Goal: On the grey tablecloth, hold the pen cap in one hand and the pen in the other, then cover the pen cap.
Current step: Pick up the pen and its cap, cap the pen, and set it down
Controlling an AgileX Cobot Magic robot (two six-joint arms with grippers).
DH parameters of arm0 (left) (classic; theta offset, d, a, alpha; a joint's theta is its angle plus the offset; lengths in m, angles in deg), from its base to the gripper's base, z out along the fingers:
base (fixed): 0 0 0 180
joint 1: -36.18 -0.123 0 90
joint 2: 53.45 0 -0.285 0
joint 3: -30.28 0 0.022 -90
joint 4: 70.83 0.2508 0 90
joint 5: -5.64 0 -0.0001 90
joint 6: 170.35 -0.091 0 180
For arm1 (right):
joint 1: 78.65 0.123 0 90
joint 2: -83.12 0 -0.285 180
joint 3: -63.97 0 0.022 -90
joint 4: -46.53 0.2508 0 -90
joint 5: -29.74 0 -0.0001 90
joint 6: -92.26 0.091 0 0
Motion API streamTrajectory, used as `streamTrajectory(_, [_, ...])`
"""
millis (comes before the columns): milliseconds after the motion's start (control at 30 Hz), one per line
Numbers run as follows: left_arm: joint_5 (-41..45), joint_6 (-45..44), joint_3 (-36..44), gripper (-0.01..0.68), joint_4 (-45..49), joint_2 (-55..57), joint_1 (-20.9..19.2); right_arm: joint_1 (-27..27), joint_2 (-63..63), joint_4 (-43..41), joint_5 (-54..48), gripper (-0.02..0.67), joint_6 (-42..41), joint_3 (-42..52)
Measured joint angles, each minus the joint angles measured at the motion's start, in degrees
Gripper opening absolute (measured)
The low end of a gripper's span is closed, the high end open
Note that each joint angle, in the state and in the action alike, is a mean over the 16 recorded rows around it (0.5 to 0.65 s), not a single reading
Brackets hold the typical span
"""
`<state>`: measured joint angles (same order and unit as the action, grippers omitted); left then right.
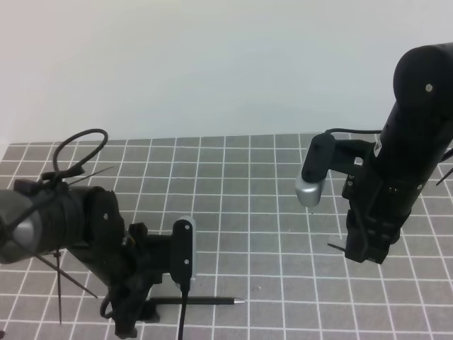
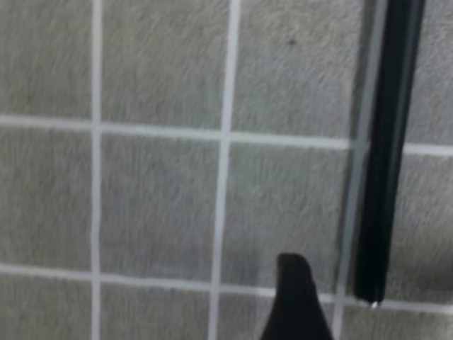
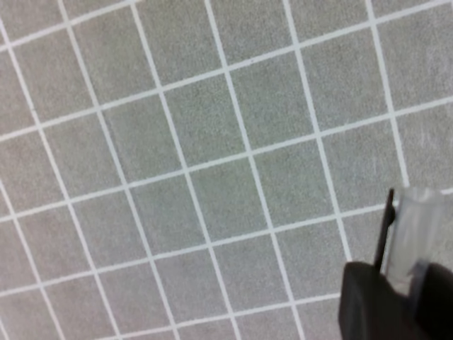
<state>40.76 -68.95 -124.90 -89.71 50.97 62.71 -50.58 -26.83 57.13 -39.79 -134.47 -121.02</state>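
Observation:
The pen's silver tip (image 1: 239, 301) needs to stay free to enter the cap, so my left gripper will grab the pen by its rear end (image 1: 157, 301) next.
The pen (image 1: 202, 300) is a slim black stick with a small silver tip. It lies flat on the grey tablecloth (image 1: 248, 212) near the front edge. My left gripper (image 1: 138, 313) is down over its left end and open. In the left wrist view one dark fingertip (image 2: 294, 294) stands just left of the pen (image 2: 386, 177), apart from it. My right gripper (image 1: 362, 249) hovers above the cloth at the right, shut on the pen cap (image 3: 416, 230). The cap shows as a short pale tube with a dark clip, sticking up past the fingers (image 3: 379, 304).
A white wall rises behind the cloth's far edge. Black cables loop up from the left arm (image 1: 78, 149), and thin dark wires stick out around it. The right arm's camera housing (image 1: 311, 188) hangs over the cloth's middle right.

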Motion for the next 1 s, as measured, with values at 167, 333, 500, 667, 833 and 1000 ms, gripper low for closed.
streamTrajectory(167, [1.02, 0.23, 0.0, 0.389, 0.29, 0.39, 1.12, 0.0, 0.0, 0.51, 0.0, 0.091, 0.0, 0.0])
streamTrajectory(333, [3.0, 0.77, 0.0, 0.319, 0.73, 0.54, 2.19, 0.0, 0.0, 1.22, 0.0, 0.091, 0.0, 0.0])
streamTrajectory(500, [5.05, 1.8, 0.0, 0.251, 1.03, 0.61, 2.78, 0.0, 0.0, 1.86, 0.0, 0.091, 0.0, 0.0])
streamTrajectory(667, [6.58, 3.7, 0.0, 0.211, 1.23, 0.61, 2.93, 0.0, 0.0, 2.14, 0.0, 0.091, 0.0, 0.0])
streamTrajectory(833, [6.86, 6.53, 0.0, 0.198, 1.19, 0.62, 2.93, 0.0, 0.0, 2.15, 0.0, 0.091, 0.0, 0.0])
streamTrajectory(1000, [6.71, 9.92, 0.0, 0.196, 1.24, 0.89, 2.93, 0.0, 0.0, 2.15, 0.0, 0.091, 0.0, 0.0])
